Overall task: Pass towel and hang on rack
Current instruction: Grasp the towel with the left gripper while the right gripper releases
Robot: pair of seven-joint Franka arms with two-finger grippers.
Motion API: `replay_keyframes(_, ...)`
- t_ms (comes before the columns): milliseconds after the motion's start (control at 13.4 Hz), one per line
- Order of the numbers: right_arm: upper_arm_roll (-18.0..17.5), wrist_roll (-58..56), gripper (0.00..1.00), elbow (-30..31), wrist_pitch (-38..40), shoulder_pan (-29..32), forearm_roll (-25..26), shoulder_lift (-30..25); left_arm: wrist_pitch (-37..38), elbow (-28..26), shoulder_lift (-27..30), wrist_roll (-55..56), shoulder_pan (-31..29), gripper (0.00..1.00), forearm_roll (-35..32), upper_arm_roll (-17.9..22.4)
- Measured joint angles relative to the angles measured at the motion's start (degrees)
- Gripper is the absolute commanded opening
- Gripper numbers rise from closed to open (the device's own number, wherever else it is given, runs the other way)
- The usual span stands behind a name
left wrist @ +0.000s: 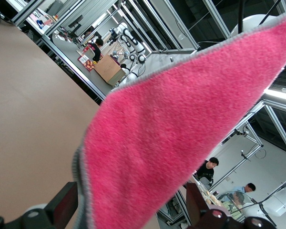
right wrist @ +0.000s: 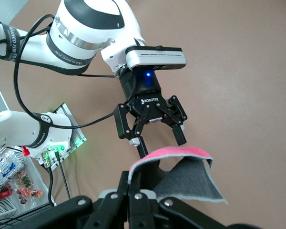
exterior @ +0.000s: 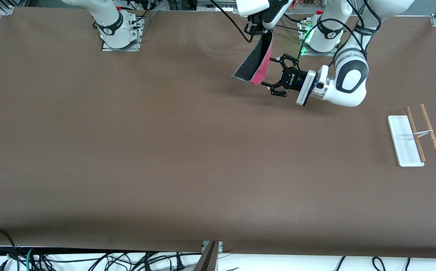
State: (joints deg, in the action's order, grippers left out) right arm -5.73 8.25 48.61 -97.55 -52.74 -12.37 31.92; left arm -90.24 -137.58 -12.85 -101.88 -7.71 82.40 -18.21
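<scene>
My left gripper grabs the towel by its hanging lower part (exterior: 259,76) next, so the towel is free to pass over to the rack (exterior: 421,131).
The towel (exterior: 257,62), pink-red with a dark grey reverse, hangs in the air over the table near the left arm's base. My right gripper (exterior: 265,32) is shut on its top edge; in the right wrist view the closed fingers (right wrist: 136,179) pinch the grey-trimmed edge of the towel (right wrist: 181,176). My left gripper (exterior: 269,72) points sideways at the hanging lower part, open. In the left wrist view the pink towel (left wrist: 181,119) fills the space between the spread fingers of the left gripper (left wrist: 131,207). The rack (exterior: 421,131) stands on its white base (exterior: 404,145) toward the left arm's end of the table.
The left arm's base (exterior: 321,35) stands close to the hanging towel, with cables around it. The right arm's base (exterior: 120,32) is at the far edge of the table, further to the left. Brown tabletop (exterior: 165,150) spreads around the rack.
</scene>
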Motion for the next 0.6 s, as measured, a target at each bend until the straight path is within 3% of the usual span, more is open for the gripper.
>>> replay_keyframes(75, 0.0, 0.0, 0.00, 0.0, 0.0, 0.0, 0.0, 0.0, -0.1, 0.1, -0.5, -0.4, 0.2, 0.97, 0.0, 0.0)
replay_keyframes(224, 0.0, 0.0, 0.00, 0.0, 0.0, 0.0, 0.0, 0.0, -0.1, 0.0, -2.2, -2.5, 0.5, 0.81, 0.0, -0.2)
replay_keyframes(298, 0.0, 0.0, 0.00, 0.0, 0.0, 0.0, 0.0, 0.0, 0.0, 0.0, -3.5, -3.8, 0.6, 0.68, 0.1, -0.5)
replay_keyframes(522, 0.0, 0.0, 0.00, 0.0, 0.0, 0.0, 0.0, 0.0, 1.7, 0.0, -7.1, -7.7, 0.7, 0.03, 2.2, -1.4)
replay_keyframes(596, 0.0, 0.0, 0.00, 0.0, 0.0, 0.0, 0.0, 0.0, 1.9, 0.0, -7.5, -8.2, 0.7, 0.00, 2.5, -1.8)
